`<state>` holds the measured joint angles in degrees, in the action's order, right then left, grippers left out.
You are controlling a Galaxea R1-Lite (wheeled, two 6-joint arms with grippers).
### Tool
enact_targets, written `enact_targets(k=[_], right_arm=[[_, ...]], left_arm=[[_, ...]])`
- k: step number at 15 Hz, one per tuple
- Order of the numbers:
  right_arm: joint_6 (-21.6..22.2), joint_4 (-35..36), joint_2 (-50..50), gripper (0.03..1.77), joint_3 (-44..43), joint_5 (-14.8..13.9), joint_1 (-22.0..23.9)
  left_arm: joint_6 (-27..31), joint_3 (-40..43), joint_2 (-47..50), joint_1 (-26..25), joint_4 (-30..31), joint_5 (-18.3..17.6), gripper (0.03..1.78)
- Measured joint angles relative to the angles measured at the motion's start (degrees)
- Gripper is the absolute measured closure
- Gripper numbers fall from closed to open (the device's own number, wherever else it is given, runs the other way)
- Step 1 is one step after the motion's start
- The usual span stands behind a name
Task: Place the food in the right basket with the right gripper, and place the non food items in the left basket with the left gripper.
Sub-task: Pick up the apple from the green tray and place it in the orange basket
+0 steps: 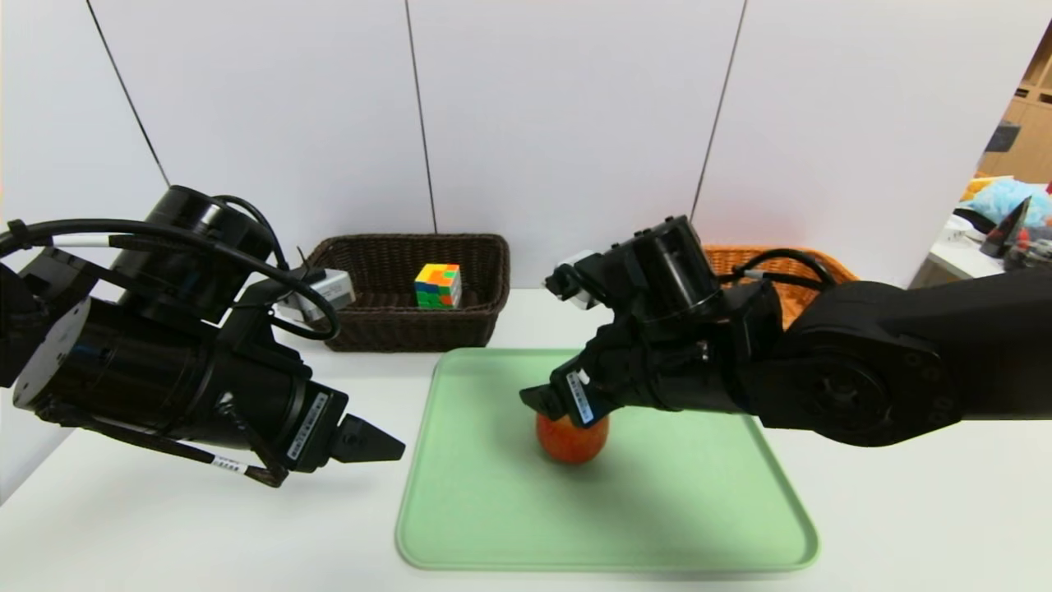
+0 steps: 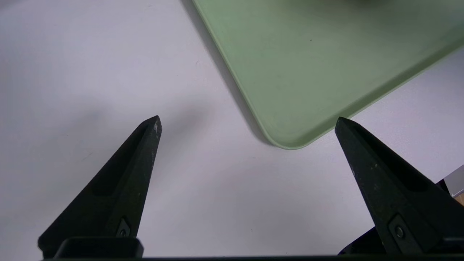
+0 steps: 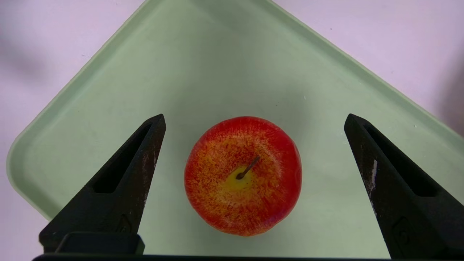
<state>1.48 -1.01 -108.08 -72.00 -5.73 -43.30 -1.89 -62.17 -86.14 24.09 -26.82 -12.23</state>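
Note:
My right gripper needs to lower first and then close, because its fingers are above the red apple [image 1: 571, 440] [image 3: 243, 175] and would miss the apple if they closed now.
The food, a red apple [image 1: 571, 440] [image 3: 243, 175] with yellow streaks, stands stem up on a green tray [image 1: 657, 510] [image 3: 217, 65]. My right gripper [image 1: 565, 409] [image 3: 255, 120] hangs just above it, open, one finger on each side and neither touching. The puzzle cube [image 1: 437, 285] lies inside the dark brown left basket [image 1: 495, 271] at the back. Only part of the light orange right basket [image 1: 826, 267] shows behind the right arm. Left of the tray, my left gripper [image 1: 370, 444] [image 2: 248, 121] hovers over bare table, open and empty.
The tray's near left corner [image 2: 290, 143] lies just ahead of the left fingers. A white wall stands close behind both baskets. Clutter on another table [image 1: 998, 230] sits far right. The white tabletop [image 1: 205, 534] spreads around the tray.

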Motion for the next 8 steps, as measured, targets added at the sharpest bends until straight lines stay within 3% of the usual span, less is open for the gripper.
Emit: enact_targets(k=[5,8], right_arm=[[4.75,-9.76,-2.97,0.10,-6.11,-0.17,-0.46],[5.27,-12.50,-4.32,0.10,-7.94,-1.93,-0.50]], left_arm=[[-0.01,0.02,-0.05,0.00,0.01,-0.01,0.12],[-0.01,0.02,-0.11,0.00,0.61,-0.15,0.12]])
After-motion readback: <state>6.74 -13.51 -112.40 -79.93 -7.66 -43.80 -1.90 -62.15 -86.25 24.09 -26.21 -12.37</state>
